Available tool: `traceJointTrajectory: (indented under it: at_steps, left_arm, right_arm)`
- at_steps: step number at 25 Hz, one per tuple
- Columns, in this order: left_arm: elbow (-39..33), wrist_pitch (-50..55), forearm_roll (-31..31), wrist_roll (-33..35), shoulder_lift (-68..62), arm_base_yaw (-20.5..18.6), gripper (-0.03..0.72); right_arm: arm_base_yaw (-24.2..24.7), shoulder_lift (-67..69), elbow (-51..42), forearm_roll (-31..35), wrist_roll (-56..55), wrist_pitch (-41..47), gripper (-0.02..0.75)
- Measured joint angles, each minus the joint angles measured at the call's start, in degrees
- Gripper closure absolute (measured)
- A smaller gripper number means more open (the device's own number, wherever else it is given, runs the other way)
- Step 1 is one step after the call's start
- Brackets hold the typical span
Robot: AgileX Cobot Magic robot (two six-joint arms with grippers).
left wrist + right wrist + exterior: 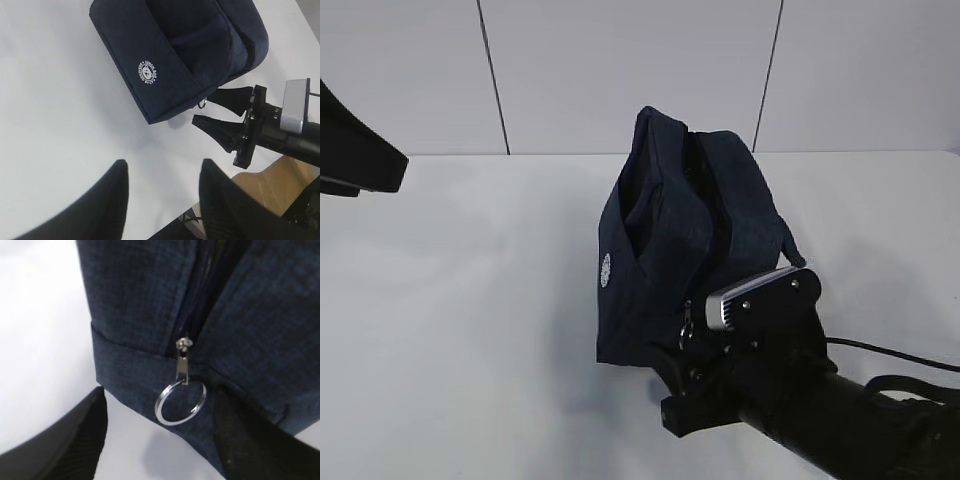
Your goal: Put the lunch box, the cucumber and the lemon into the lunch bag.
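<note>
I need to zip the packed lunch bag (125,300) closed, so next I should take hold of the zipper by its silver ring pull (180,401) with my right gripper.
The dark navy lunch bag (670,240) stands upright in the middle of the white table, with its top gaping. In the right wrist view its zipper slider (184,346) sits low on the end wall, and the silver ring pull (181,402) hangs below it. My right gripper (160,392) is open at that near end, the ring between its fingers and untouched. It also shows as the right gripper (220,110) in the left wrist view. My left gripper (164,167) hangs open over bare table, well away from the lunch bag (175,50). The lunch box, cucumber and lemon are hidden or out of view.
My left arm (355,150) juts in at the far left edge. The right arm (800,400) and its cable fill the near right corner. In the left wrist view the table edge runs near a tan surface (265,182) below it.
</note>
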State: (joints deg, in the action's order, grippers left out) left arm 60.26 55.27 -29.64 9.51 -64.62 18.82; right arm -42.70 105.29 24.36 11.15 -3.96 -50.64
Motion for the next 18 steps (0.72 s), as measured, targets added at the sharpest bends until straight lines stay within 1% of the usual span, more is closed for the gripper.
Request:
traceJointTrajectory:
  at_steps: [4, 10, 16, 18]
  left_arm:
    - [0.0, 0.2, 0.0, 0.0, 0.0, 0.0, 0.35]
    - [0.0, 0.2, 0.0, 0.0, 0.0, 0.0, 0.35]
    - [0.0, 0.4, 0.0, 0.0, 0.0, 0.0, 0.349]
    - [0.0, 0.4, 0.0, 0.0, 0.0, 0.0, 0.349]
  right_arm:
    - [0.0, 0.0, 1.2, 1.9, 0.0, 1.0, 0.256]
    - [0.0, 0.0, 2.0, 2.3, -0.1, 2.3, 0.339]
    - [0.0, 0.0, 2.2, 3.7, -0.2, 2.5, 0.542]
    - [0.0, 0.0, 2.2, 3.8, -0.6, 2.5, 0.584]
